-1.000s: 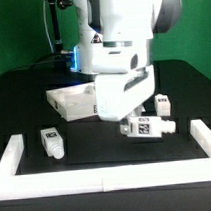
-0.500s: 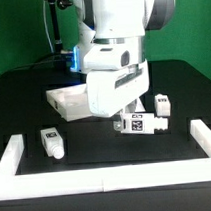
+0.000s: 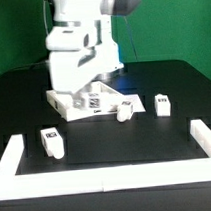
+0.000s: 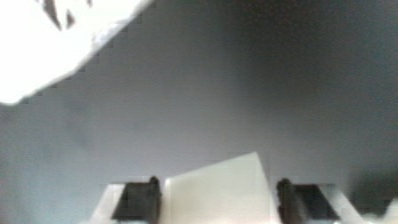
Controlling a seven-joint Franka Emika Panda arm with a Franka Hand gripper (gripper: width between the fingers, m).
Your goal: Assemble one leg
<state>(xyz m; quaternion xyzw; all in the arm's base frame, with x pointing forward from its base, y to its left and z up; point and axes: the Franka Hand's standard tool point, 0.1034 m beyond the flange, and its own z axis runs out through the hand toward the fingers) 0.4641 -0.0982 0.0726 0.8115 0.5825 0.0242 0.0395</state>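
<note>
The held leg [image 4: 221, 192], above the dark table near the white panel, would fall if my gripper opened now. I should move it about 13 cm across to my right, toward the single leg lying there, and lower it about 6 cm before letting go.
My gripper [image 3: 93, 102] is shut on a leg [image 3: 93, 97], a stubby white peg with a black-and-white tag. It holds the leg just over the near corner of the large white square panel [image 3: 65, 98]. In the wrist view the leg [image 4: 222, 188] fills the gap between the two dark fingers [image 4: 137, 198], and the gripper [image 4: 217, 202] is closed on it. The panel shows blurred in a corner of the wrist view [image 4: 54, 40]. Three more legs lie loose on the black table: one at the exterior view's left [image 3: 52, 143], one by the panel [image 3: 125, 112], one at the right [image 3: 163, 105].
A low white border [image 3: 108, 183] runs along the table's front and turns up at both sides [image 3: 14, 156] [image 3: 205, 138]. The arm's white body [image 3: 75, 45] stands over the back of the panel.
The gripper has carried the leg from the exterior view's right-centre to the left and up, to the panel's corner. The leg by the panel has come into view.
</note>
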